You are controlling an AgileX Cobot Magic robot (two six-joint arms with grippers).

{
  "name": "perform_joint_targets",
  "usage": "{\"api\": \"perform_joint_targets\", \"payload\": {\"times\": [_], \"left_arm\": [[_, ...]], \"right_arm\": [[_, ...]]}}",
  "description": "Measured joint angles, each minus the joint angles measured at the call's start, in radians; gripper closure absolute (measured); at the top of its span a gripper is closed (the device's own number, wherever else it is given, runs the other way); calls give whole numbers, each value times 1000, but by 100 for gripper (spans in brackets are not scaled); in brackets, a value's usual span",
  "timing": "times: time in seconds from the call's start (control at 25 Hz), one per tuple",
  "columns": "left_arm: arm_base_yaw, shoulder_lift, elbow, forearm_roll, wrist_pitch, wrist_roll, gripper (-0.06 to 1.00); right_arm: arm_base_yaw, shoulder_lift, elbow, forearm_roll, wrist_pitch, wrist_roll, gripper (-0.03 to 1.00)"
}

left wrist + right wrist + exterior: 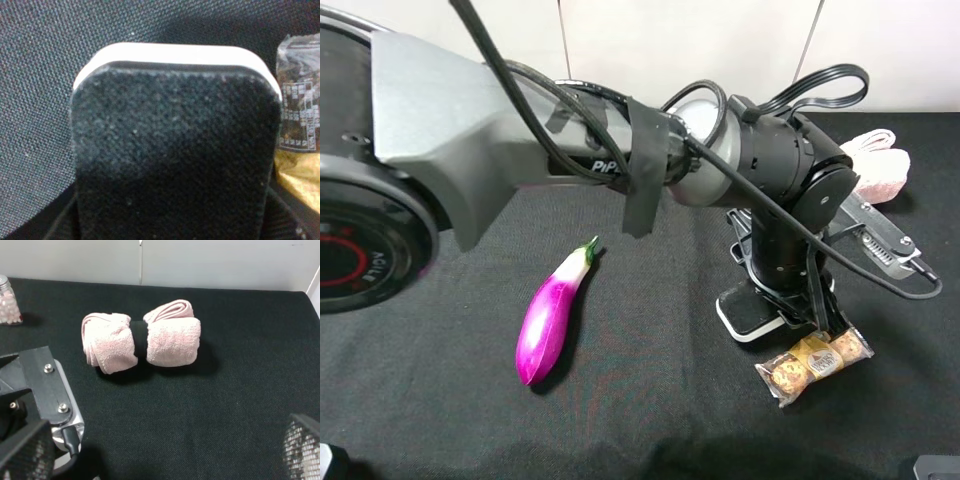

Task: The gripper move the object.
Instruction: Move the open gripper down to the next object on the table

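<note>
My left gripper opens next, since the block's white base is just above the black cloth beside the snack packet, so the block will drop a little and lie flat.
The object (744,320), a flat block with a black top on a white base, is held just above the black cloth right of centre. My left gripper (782,305) reaches across and points straight down onto it. In the left wrist view the object (175,150) fills the picture, and dark fingers (57,227) press against its two long sides, so the gripper is shut on it. My right gripper (164,455) is open and empty, with its mesh pads (25,455) far apart. It faces the back right of the table.
A purple eggplant (552,312) lies left of centre. A clear-wrapped snack packet (815,362) lies touching or just beside the object's near right. A rolled pink towel (880,170) sits at the back right. A small jar of pink pieces (7,300) shows in the right wrist view.
</note>
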Motion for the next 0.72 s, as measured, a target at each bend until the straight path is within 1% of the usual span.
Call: {"api": "perform_joint_targets", "payload": {"times": [0.4,0.72], "left_arm": [[0,0,0,0,-3,0,26],[0,0,0,0,-27,0,26]], "right_arm": [[0,0,0,0,0,0,27],[0,0,0,2,0,0,27]]}}
